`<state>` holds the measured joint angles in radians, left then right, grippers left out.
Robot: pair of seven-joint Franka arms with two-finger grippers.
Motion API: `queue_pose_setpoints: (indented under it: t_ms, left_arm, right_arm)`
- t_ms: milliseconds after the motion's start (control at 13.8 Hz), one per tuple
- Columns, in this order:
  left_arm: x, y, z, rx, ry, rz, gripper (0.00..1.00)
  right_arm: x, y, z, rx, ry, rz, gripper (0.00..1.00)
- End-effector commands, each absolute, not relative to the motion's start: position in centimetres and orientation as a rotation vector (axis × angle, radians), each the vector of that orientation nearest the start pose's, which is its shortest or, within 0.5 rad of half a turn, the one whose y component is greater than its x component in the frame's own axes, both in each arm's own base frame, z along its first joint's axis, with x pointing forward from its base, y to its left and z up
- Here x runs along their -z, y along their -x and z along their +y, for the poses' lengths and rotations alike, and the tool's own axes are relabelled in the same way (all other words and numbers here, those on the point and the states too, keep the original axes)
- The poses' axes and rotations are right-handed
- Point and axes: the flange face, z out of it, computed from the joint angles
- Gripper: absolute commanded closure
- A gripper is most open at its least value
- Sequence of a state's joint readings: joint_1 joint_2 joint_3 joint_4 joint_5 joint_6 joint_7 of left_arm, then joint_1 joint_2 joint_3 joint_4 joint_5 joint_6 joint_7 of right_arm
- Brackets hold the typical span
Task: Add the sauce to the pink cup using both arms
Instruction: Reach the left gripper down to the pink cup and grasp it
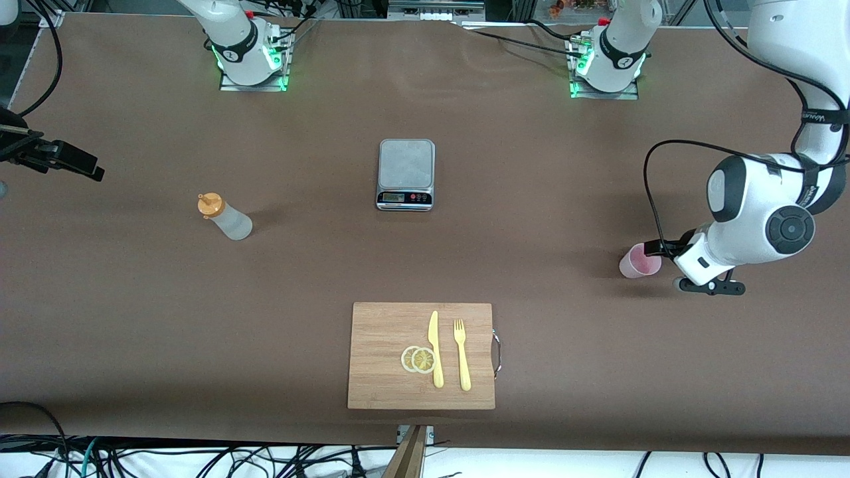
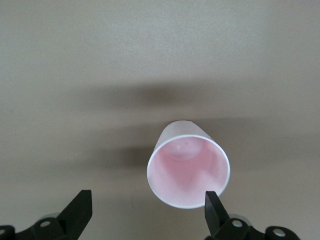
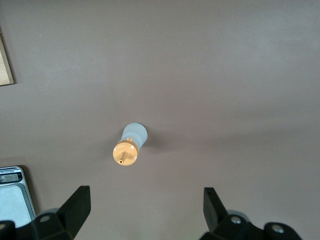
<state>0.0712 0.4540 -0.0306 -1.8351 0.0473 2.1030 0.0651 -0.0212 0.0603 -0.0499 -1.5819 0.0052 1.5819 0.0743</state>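
My left fingers are still too high at the near edge of the pink cup's (image 1: 639,261) rim (image 1: 637,245), so the left gripper should move down about 4 cm next before closing on the cup.
The sauce bottle (image 1: 224,218), frosted white with an orange nozzle cap, stands on the brown table toward the right arm's end. It also shows in the right wrist view (image 3: 129,145). My right gripper (image 3: 145,190) is open and empty, high in the air beside the bottle, and shows at the edge of the front view (image 1: 73,161). The pink cup (image 1: 639,261) stands upright toward the left arm's end. My left gripper (image 1: 657,255) is low right beside it. In the left wrist view the gripper (image 2: 147,195) is open, with the cup (image 2: 189,167) just ahead of it, close to one fingertip (image 2: 211,200).
A silver kitchen scale (image 1: 406,174) sits mid-table, nearer the arms' bases. A wooden cutting board (image 1: 378,332) lies near the front camera, carrying a yellow knife (image 1: 435,348), a yellow fork (image 1: 461,355) and lemon slices (image 1: 418,359). The scale's corner also shows in the right wrist view (image 3: 12,195).
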Motion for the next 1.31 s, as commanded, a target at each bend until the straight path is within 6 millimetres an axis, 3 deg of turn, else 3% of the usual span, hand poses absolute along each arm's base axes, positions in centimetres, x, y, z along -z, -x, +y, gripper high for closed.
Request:
queue_pose_setpoints:
  t_ms: [0, 363, 654, 727, 945, 1235]
  left_arm:
    - [-25.8, -61.9, 3.5, -0.263, 3.096, 0.114, 0.01]
    - [-24.3, -61.6, 3.8, -0.256, 3.097, 0.104, 0.09]
    - [-23.5, -61.8, 3.7, -0.239, 3.098, 0.094, 0.09]
    - [-23.4, -61.8, 3.7, -0.241, 3.098, 0.094, 0.16]
    - [-23.5, -61.8, 3.1, -0.247, 3.096, 0.062, 0.54]
    - [-23.7, -62.0, 3.0, -0.244, 3.095, 0.025, 0.91]
  right_arm:
    - [-58.9, -56.8, -3.8, -0.084, 3.117, 0.219, 0.00]
    - [-58.9, -56.8, -3.8, -0.086, 3.117, 0.219, 0.00]
    - [-58.8, -56.8, -3.8, -0.091, 3.116, 0.221, 0.00]
    - [-58.9, -56.8, -3.8, -0.089, 3.117, 0.217, 0.00]
    - [-58.9, -56.8, -3.8, -0.089, 3.117, 0.219, 0.00]
    - [-58.8, -56.8, -3.8, -0.091, 3.117, 0.219, 0.00]
